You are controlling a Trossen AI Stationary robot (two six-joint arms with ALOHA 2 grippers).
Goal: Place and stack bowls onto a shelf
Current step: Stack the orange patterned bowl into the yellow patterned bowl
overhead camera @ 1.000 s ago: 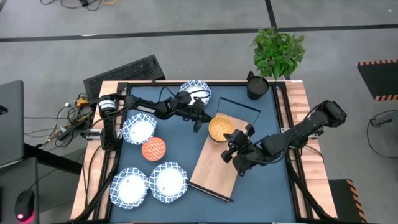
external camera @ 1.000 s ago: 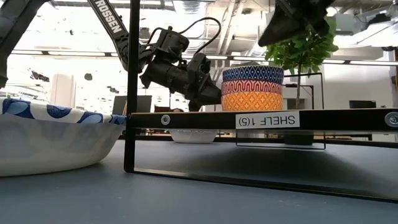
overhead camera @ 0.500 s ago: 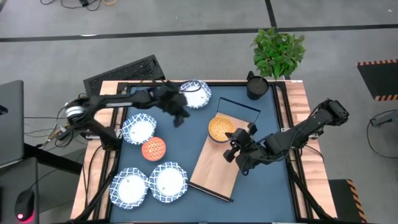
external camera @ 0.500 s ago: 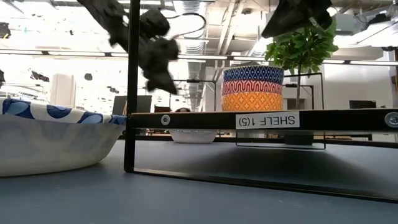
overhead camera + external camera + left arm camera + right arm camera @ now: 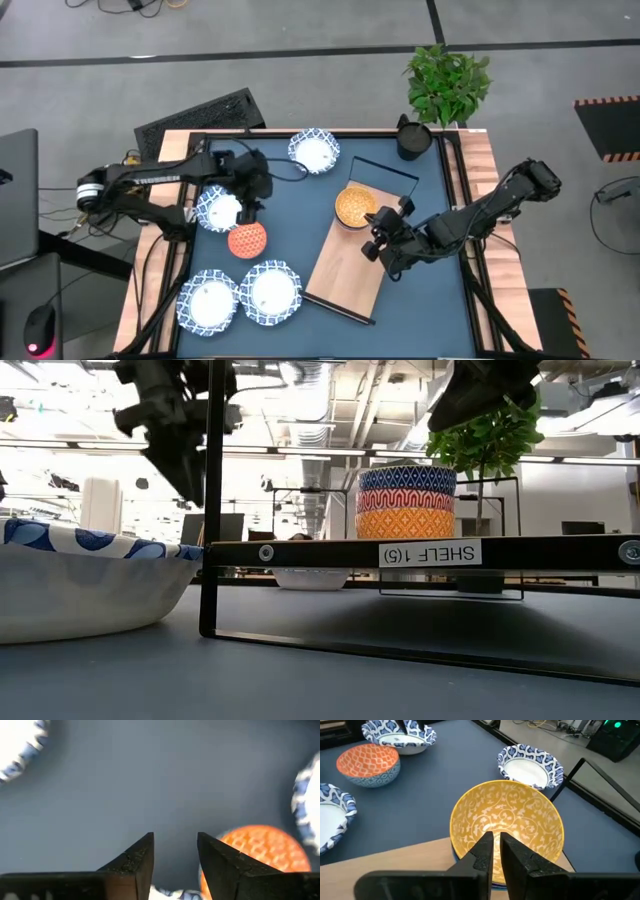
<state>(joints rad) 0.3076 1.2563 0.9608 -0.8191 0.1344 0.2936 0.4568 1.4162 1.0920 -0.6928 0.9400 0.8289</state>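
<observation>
The left gripper grips the red-orange bowl by its rim next, to add the bowl to the stack on the shelf.
On the light-wood shelf, at its far end, stands a stack of three small bowls; the top one is yellow inside. My right gripper sits at that bowl's near rim, its fingers a narrow gap apart. My left gripper hangs open over the blue mat at the table's left, pointing down, holding nothing. It is above the gap between a white blue-rimmed bowl and a red-orange bowl. My right gripper comes slanting down from the table's near right side at the top bowl's near rim. Its own fingers hide that rim, so I cannot tell whether they touch it.
Three more white blue-rimmed bowls rest on the mat: one at the far edge and two at the near left. A dark pot and a green plant stand at the far right corner. The shelf's near half is bare wood.
My left gripper has drawn back from the stack on the shelf toward the table's left edge, rising and tipping until it points down over the bowls there. The stack has stayed in place.
</observation>
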